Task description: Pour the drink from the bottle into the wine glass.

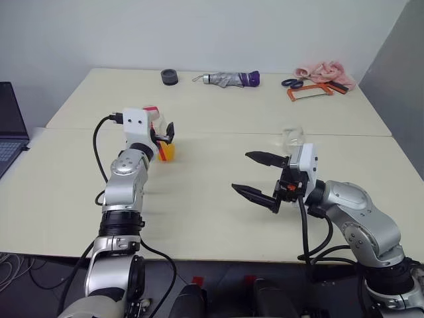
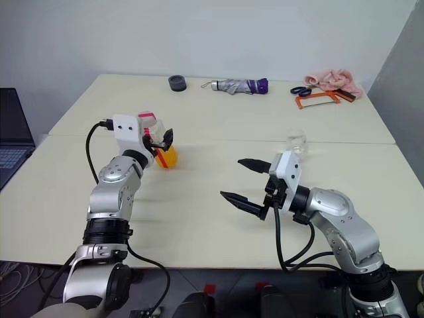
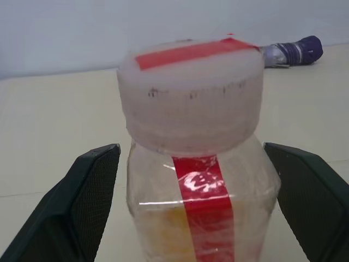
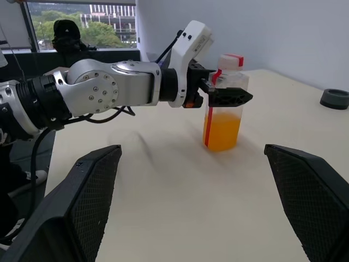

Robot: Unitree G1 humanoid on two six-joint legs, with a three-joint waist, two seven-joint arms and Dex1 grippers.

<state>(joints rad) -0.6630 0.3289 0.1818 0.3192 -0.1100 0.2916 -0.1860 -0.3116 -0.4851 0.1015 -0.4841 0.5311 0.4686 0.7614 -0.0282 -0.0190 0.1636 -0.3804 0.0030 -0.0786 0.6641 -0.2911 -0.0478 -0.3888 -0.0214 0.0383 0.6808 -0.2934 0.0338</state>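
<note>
I should close my left gripper on the bottle now, because my fingers are beside the bottle's shoulder (image 3: 203,183) in the left wrist view.
The bottle (image 4: 224,103) stands upright on the left part of the table, clear plastic with a red label strip and a white-and-red cap. The orange drink (image 2: 167,158) fills its lower half. My left gripper (image 1: 165,136) is open, its jaws level at the bottle's shoulder, one on each side; in the left wrist view a small gap shows on both sides. The wine glass (image 2: 297,142) stands on the right, partly hidden behind my right wrist. My right gripper (image 1: 241,171) hangs open and empty over the table's middle, pointing left toward the bottle.
Along the far edge of the table (image 1: 212,218) lie a black round object (image 1: 169,77), a folded grey-and-purple umbrella (image 1: 228,79), scissors with an orange frame saw (image 1: 308,91) and a pink cloth (image 1: 324,71). A laptop (image 1: 10,126) sits off the left side.
</note>
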